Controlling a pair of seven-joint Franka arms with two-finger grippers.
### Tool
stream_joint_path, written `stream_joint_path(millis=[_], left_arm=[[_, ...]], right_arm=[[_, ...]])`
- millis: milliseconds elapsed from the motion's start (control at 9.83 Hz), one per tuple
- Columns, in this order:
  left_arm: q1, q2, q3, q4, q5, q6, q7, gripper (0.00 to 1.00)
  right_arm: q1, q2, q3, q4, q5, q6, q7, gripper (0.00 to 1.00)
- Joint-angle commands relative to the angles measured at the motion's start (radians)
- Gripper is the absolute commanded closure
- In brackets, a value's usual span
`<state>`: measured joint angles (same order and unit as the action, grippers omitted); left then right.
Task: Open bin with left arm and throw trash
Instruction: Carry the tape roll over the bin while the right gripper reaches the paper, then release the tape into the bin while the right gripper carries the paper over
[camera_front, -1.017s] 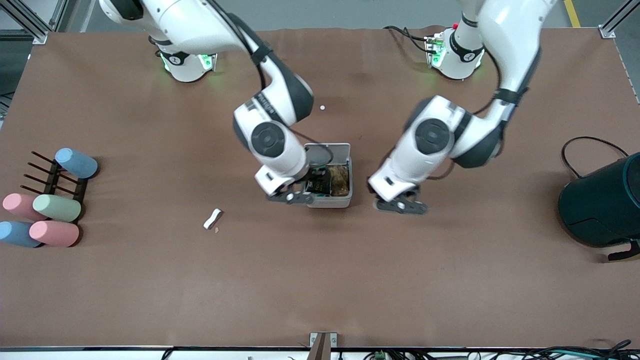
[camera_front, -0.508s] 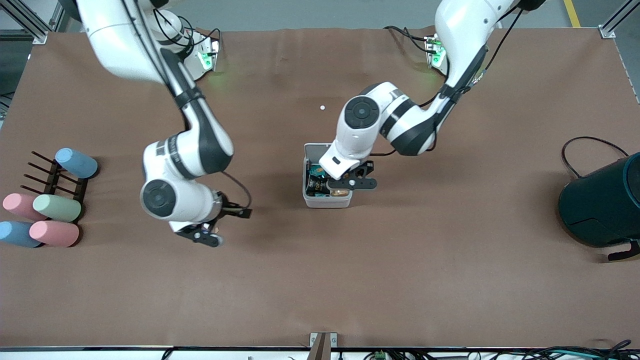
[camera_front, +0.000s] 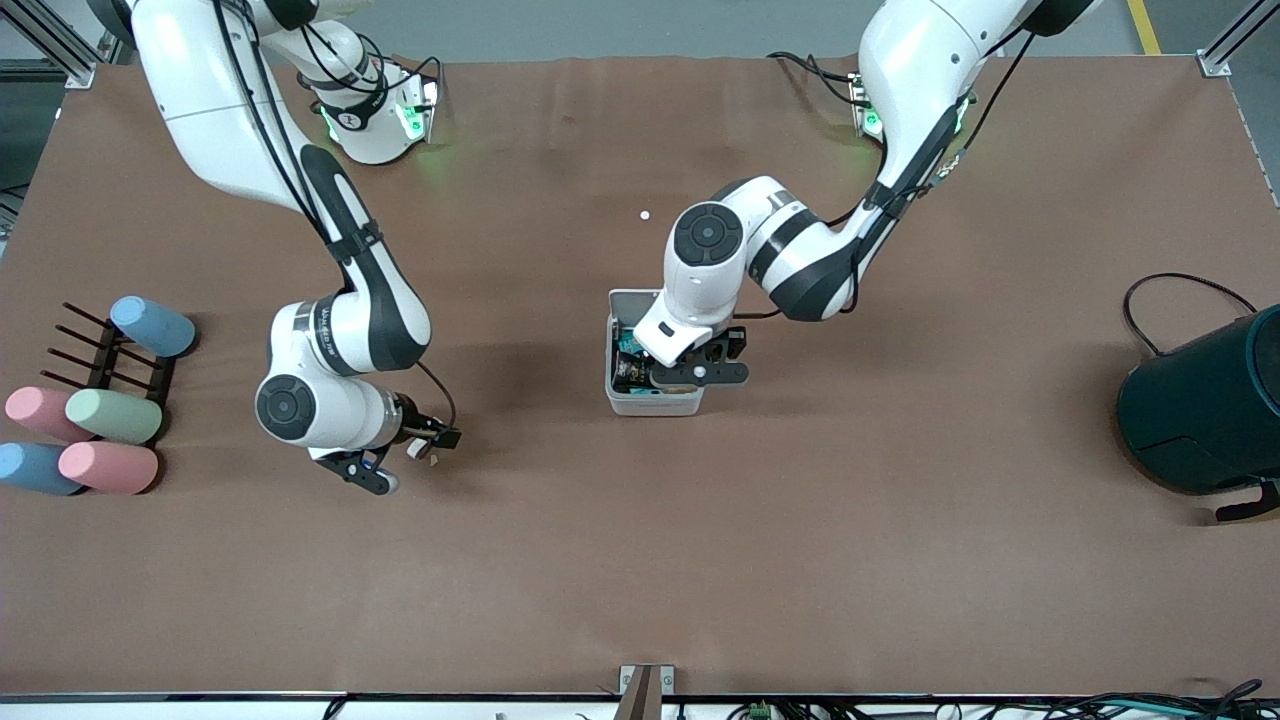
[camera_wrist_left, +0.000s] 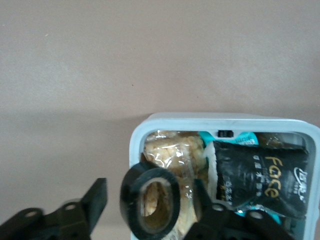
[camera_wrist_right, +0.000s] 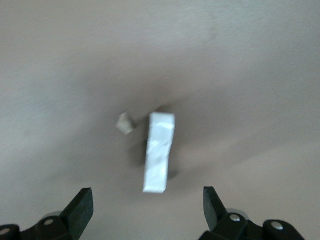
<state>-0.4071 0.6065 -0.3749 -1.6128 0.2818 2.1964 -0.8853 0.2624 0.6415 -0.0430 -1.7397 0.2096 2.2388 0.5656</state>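
The white strip is trash to throw into the bin (camera_front: 655, 404), so my right gripper needs to grab the strip by its middle (camera_front: 417, 449) next.
The bin (camera_front: 655, 404) stands mid-table. In the left wrist view its rim (camera_wrist_left: 225, 119) frames a black printed wrapper (camera_wrist_left: 260, 180) and a clear snack pack (camera_wrist_left: 172, 145). My left gripper (camera_front: 693, 373) hangs over the bin, open. The black tape roll (camera_wrist_left: 131, 200) sits between its fingers with a gap on each side, over the bin's edge. My right gripper (camera_front: 405, 458) is open, low over the curled white strip (camera_front: 413, 449), which lies flat on the table between the fingers in the right wrist view (camera_wrist_right: 160, 150).
A small beige crumb (camera_wrist_right: 125, 122) lies beside the strip. Pastel cups (camera_front: 112, 415) and a dark rack (camera_front: 100, 350) are at the right arm's end. A dark teal cylinder (camera_front: 1200, 410) with a cable is at the left arm's end. A tiny white dot (camera_front: 645, 215) lies farther from the front camera than the bin.
The right gripper left the bin and swung over the white strip. The left gripper moved from the table beside the bin to over the bin, with the tape roll.
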Motion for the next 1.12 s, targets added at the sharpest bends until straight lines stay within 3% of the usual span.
stream_joint_path(millis=[0, 102, 203, 407, 712, 814, 1017], left_arm=[[0.019, -0.007, -0.001, 0.024, 0.023, -0.021, -0.001, 0.0], [0.019, -0.011, -0.001, 0.024, 0.022, -0.023, -0.001, 0.0], [0.031, -0.04, -0.001, 0.028, 0.022, -0.056, 0.0, 0.0], [0.121, -0.112, -0.015, 0.14, 0.004, -0.301, 0.04, 0.0], [0.298, -0.223, -0.013, 0.169, -0.105, -0.4, 0.248, 0.0], [0.344, -0.244, -0.015, 0.171, -0.111, -0.43, 0.312, 0.0], [0.398, -0.347, 0.004, 0.166, -0.166, -0.492, 0.443, 0.0]], right_arm=[[-0.023, -0.017, 0.014, -0.07, -0.01, 0.109, 0.019, 0.05], [-0.026, -0.002, 0.014, -0.066, -0.001, 0.137, 0.026, 0.29], [-0.028, 0.0, 0.014, -0.063, 0.001, 0.142, 0.04, 0.6], [-0.015, 0.015, 0.012, -0.061, -0.013, 0.148, 0.036, 0.96], [-0.012, 0.009, 0.012, -0.037, -0.013, 0.128, 0.039, 1.0], [-0.015, -0.012, 0.014, -0.021, -0.013, 0.067, 0.054, 1.0], [0.006, -0.063, 0.021, 0.148, -0.01, -0.187, 0.124, 1.0]])
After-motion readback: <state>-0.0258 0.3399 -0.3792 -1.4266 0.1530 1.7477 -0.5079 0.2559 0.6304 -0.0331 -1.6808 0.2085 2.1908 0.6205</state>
